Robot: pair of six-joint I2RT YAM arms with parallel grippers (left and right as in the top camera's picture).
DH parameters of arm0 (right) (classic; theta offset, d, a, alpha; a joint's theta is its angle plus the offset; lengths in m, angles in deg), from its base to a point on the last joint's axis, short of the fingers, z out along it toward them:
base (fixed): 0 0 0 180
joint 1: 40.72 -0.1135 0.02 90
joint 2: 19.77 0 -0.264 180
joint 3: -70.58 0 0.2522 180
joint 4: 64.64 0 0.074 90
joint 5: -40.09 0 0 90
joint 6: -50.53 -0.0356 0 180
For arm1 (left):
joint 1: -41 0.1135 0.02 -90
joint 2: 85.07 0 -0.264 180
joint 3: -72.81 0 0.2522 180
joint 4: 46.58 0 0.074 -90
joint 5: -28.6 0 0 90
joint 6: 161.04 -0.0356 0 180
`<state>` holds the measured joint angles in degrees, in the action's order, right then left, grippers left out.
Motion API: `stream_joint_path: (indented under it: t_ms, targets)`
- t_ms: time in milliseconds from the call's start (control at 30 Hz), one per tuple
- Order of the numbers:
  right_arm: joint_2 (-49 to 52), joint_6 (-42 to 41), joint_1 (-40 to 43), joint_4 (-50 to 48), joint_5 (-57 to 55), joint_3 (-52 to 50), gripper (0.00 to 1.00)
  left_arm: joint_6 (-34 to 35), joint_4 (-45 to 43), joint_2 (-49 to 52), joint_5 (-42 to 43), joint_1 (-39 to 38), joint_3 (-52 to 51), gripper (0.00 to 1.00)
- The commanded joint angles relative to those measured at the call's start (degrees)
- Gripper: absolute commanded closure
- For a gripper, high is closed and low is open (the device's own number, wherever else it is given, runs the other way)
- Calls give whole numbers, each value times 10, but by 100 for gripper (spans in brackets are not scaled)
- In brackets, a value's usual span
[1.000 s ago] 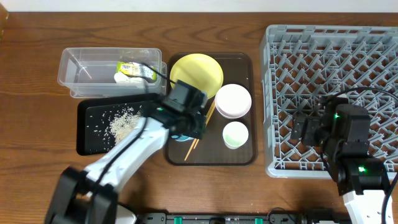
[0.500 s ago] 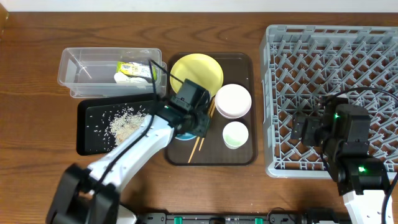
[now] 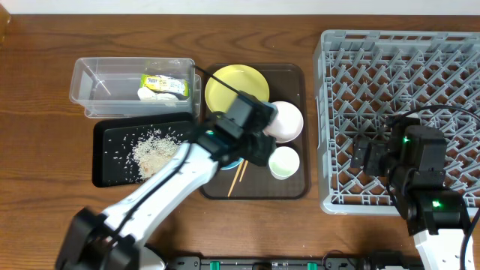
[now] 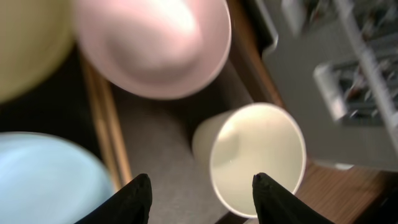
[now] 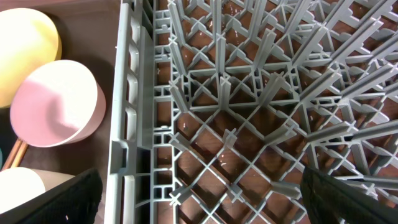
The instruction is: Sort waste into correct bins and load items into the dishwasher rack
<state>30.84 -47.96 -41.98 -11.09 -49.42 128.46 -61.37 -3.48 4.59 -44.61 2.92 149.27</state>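
The cup's rim is below the fingers of my left gripper around the cup's near side in the left wrist view. My left gripper needs to lower its fingers before it closes on that side.
My left gripper point(image 4: 202, 200) point(image 3: 259, 150) hangs open over the brown serving tray, with nothing between its fingers. The small pale-green cup point(image 4: 255, 158) point(image 3: 284, 162) stands just under its right finger. The light-blue bowl point(image 4: 43, 177) point(image 3: 231, 163) sits at its left, mostly hidden by the arm from overhead. The wooden chopsticks point(image 4: 109, 134) point(image 3: 238, 176) lie between them. The white bowl point(image 3: 286, 120) and the yellow plate point(image 3: 231, 86) are further back. My right gripper point(image 5: 205, 205) point(image 3: 367, 154) is open wide above the grey dishwasher rack point(image 3: 397, 75), holding nothing.
The clear tub point(image 3: 105, 86) holds the yellow-green wrapper point(image 3: 166, 84) and a white scrap point(image 3: 146, 94). In front of it, the black tray point(image 3: 112, 169) carries rice scraps point(image 3: 154, 148). The brown serving tray point(image 3: 296, 187) lies between the bins and the rack.
My left gripper has gone from shut to open and moved right across the serving tray, from the blue bowl towards the cup. The right arm has not moved.
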Motion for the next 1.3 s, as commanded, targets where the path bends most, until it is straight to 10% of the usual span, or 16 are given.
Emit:
stream_joint_path:
  t_ms: [0, 267, 567, 1033, 1267]
  targets:
    - [0, 4, -5, 1, 2, 11, 1, 7, -3, 43, 5, -19, -6, 48]
    - [0, 4, -5, 3, 2, 11, 1, 31, -1, 94, 5, -20, -5, 94]
    - [0, 5, -5, -29, 31, 11, 1, 98, 1, -28, 31, 82, -4, 94]
    - [99, 170, -37, -125, 532, 11, 1, 316, -317, 41, 642, 263, -6, 94]
    - [175, 171, -77, -242, 582, 11, 7, 313, -321, 58, 703, 226, -6, 94]
